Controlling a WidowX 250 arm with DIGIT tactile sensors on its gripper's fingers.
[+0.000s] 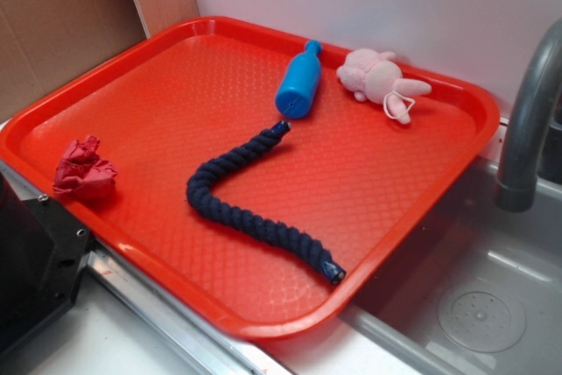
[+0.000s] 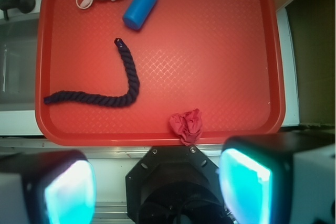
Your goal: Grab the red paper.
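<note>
I need to grab the wad with my gripper next by its crumpled middle [image 1: 85, 172], to pick the red paper out of the orange-red tray.
The red paper [image 1: 83, 169] is a small crumpled dark-red wad lying on the orange-red tray [image 1: 369, 217] at its near left edge. In the wrist view the red paper [image 2: 187, 125] sits against the tray's [image 2: 220, 66] near rim, just past the black robot base [image 2: 173, 187]. My gripper [image 2: 157, 187] is high above the tray's near side, open, with two glowing teal fingers [image 2: 244, 184] wide apart and nothing between them. The gripper itself does not show in the exterior view.
On the tray lie a dark blue rope [image 1: 255, 208], a blue bottle [image 1: 299, 85] and a pink plush toy [image 1: 379, 78]. A metal sink [image 1: 474, 305] with a grey faucet [image 1: 527, 129] lies to the right. Cardboard [image 1: 53, 24] stands at the back left.
</note>
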